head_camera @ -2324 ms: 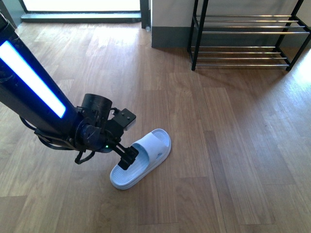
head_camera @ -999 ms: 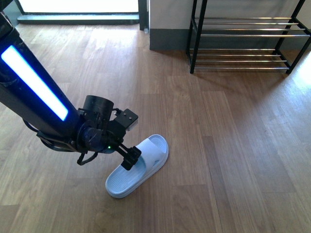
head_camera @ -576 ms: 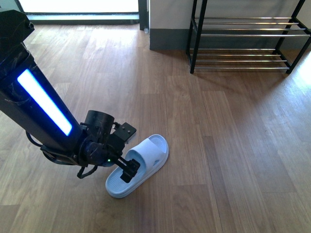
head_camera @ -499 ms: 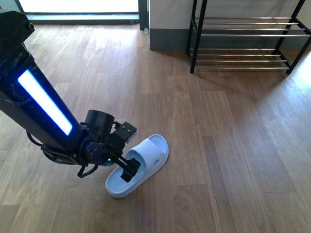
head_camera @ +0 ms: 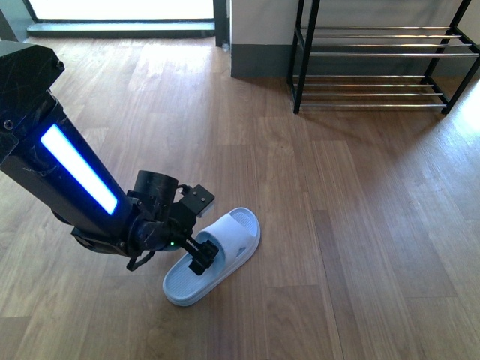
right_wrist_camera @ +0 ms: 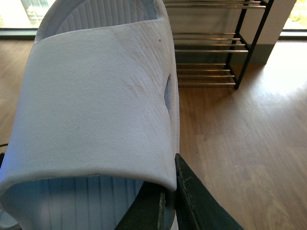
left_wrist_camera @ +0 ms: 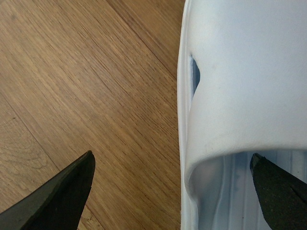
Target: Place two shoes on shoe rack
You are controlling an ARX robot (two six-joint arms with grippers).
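My left gripper should next grab the white slide sandal by the edge of its strap (left_wrist_camera: 196,158) and carry it to the shoe rack.
One shoe, a white slide sandal (head_camera: 217,259), lies on the wood floor. My left gripper (head_camera: 199,257) is open at its side edge, one finger over the footbed and the other outside the wall. In the left wrist view the sandal's strap (left_wrist_camera: 240,86) fills the side, with the dark fingertips (left_wrist_camera: 62,191) wide apart and my left gripper (left_wrist_camera: 172,191) astride the rim. My right gripper (right_wrist_camera: 168,201) is shut on the strap edge of the second white slide sandal (right_wrist_camera: 96,105), held up in the air. The shoe rack (head_camera: 375,53) stands far right, and the shoe rack (right_wrist_camera: 206,50) shows beyond the held sandal.
A grey wall corner (head_camera: 259,37) stands left of the rack. A bright floor-length window with a dark sill (head_camera: 124,26) is at the far left. Wood floor (head_camera: 337,225) stretches between the sandal and the rack. The right arm is outside the front view.
The left arm's lit link has swung further into view and the gripper has slid a little along the floor sandal toward its heel. The sandal has stayed put for the last second.
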